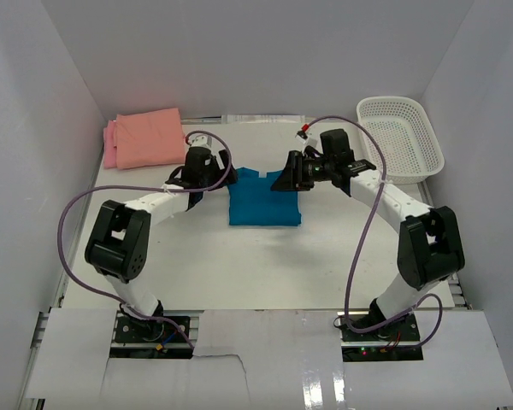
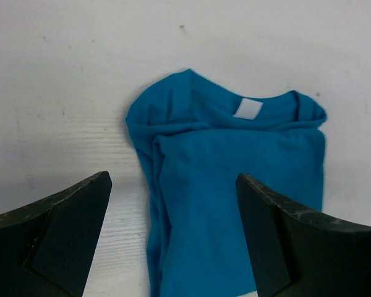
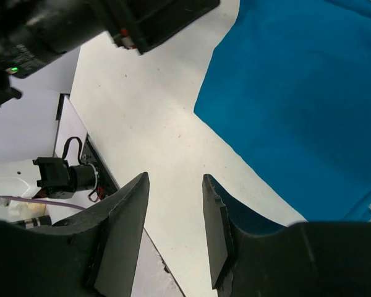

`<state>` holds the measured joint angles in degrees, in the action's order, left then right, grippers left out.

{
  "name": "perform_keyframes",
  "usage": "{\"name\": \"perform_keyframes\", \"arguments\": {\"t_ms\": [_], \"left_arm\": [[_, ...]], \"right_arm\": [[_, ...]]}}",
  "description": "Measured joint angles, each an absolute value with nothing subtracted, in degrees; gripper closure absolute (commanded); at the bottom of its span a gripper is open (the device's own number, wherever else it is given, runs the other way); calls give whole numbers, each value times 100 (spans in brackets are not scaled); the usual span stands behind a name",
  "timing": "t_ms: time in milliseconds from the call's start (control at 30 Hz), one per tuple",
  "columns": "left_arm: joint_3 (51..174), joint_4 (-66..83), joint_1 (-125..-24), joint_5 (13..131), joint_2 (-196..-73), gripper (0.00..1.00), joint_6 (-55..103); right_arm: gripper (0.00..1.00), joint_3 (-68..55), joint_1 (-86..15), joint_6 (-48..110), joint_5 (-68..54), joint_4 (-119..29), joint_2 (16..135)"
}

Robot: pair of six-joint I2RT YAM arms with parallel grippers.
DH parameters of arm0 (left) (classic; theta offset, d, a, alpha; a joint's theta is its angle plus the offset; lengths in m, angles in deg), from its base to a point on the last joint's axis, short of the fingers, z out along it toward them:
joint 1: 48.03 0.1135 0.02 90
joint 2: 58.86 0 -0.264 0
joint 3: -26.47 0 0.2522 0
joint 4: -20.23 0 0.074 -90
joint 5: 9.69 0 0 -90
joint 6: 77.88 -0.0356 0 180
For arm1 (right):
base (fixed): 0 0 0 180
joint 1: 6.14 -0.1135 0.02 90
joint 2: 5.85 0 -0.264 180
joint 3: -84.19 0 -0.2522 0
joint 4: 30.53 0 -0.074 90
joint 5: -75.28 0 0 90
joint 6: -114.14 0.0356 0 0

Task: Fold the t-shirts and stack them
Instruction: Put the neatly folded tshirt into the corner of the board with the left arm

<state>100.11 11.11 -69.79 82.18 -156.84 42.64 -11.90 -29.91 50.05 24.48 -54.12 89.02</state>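
I should next use my left gripper to grab the folded teal-blue t-shirt at the collar corner nearest the salmon-orange shirt (image 1: 150, 137), so the body of the teal-blue t-shirt trails flat for stacking.
The teal-blue t-shirt (image 1: 265, 202) lies folded into a narrow rectangle at the table's middle, collar at the far end. In the left wrist view the shirt (image 2: 235, 185) shows its white neck label (image 2: 248, 108). My left gripper (image 1: 215, 181) hovers at the shirt's left collar corner, open wide and empty (image 2: 173, 210). My right gripper (image 1: 287, 179) is at the right collar corner, open and empty (image 3: 175, 210), with the shirt (image 3: 297, 93) beside it. A salmon-orange folded shirt (image 1: 150, 137) lies on a pink one (image 1: 110, 147) at the back left.
A white mesh basket (image 1: 400, 137) stands at the back right. White walls close in the table on the left, back and right. The left arm (image 3: 80, 25) shows at the top of the right wrist view.
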Motion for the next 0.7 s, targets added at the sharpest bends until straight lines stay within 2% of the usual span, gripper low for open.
{"name": "perform_keyframes", "arguments": {"t_ms": [200,500,567,700], "left_arm": [[10368,716,-6915,7988,-16709,12,4328],[11001,801,-6915,7562,-17262,16,4339],[11130,797,-6913,7490,-17369,20,4341],[11355,751,-6913,7464,-17561,34,4288]], "right_arm": [[52,-1255,-2929,4773,1998,-5831,8454],[51,-1389,-2857,4612,1775,-6113,8185],[51,-1441,-2838,4601,1751,-6124,8181],[51,-1478,-2800,4594,1712,-6153,8181]]}}
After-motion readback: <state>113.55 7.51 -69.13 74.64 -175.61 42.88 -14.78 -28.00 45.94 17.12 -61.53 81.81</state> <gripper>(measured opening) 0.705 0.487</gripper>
